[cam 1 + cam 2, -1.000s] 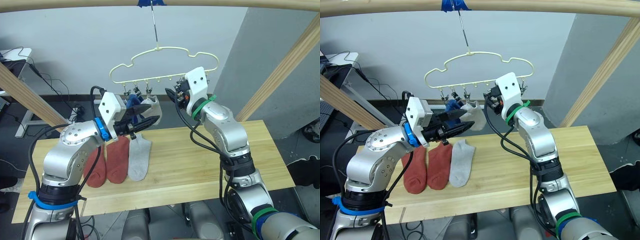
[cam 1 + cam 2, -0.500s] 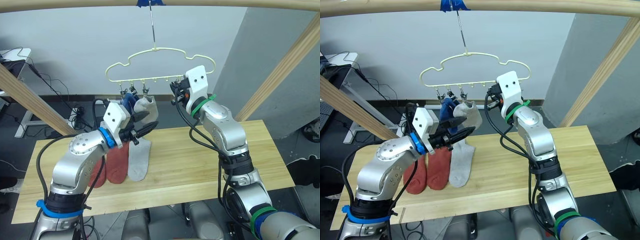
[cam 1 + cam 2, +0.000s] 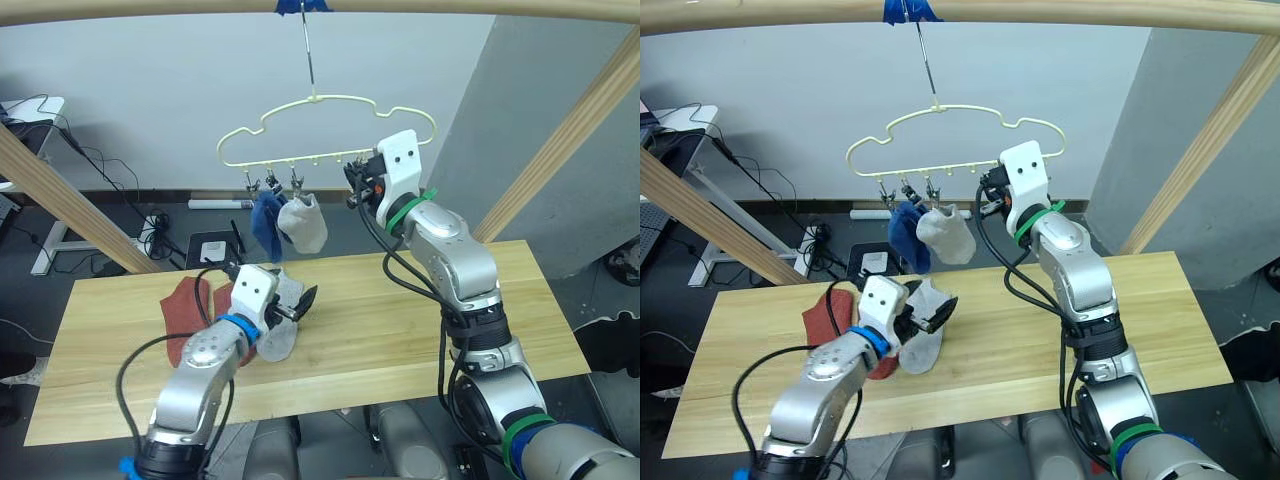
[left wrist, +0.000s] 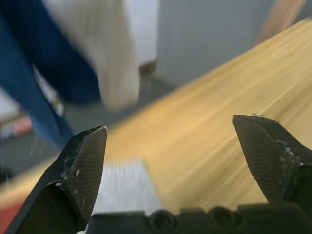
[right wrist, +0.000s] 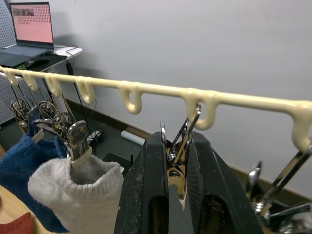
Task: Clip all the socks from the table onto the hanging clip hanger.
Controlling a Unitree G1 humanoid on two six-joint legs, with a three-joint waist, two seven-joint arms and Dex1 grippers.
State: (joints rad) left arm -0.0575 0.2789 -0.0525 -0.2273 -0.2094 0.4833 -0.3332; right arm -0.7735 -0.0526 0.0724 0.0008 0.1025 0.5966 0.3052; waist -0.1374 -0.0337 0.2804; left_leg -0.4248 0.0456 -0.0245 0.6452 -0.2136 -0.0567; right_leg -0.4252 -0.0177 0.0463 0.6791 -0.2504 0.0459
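Observation:
The left gripper picks up the grey sock by its cuff [image 3: 291,284] next, to clip the sock onto the cream hanger [image 3: 322,128].
The cream clip hanger [image 3: 322,128] hangs by its hook from the top bar. Two blue socks [image 3: 266,222] and a light grey sock [image 3: 303,222] hang from its left clips. My right gripper [image 3: 353,188] is up at the clip row, shut on a metal clip [image 5: 178,152]. My left gripper [image 3: 303,298] is low over the table [image 3: 420,330], open and holding nothing, just above a grey sock [image 3: 279,322] lying flat. Rust-red socks [image 3: 186,300] lie beside it, partly hidden by my left arm and rumpled at one end.
A thick wooden frame bar [image 3: 450,8] runs overhead, with slanted wooden posts at the left [image 3: 60,200] and right [image 3: 570,130]. A desk with a laptop [image 5: 31,22] stands beyond the table's left. The table's right half is bare wood.
My left arm has dropped from the hanger down to the table, its gripper open over the lying grey sock. The hung grey sock now hangs free. The right gripper stays on its clip.

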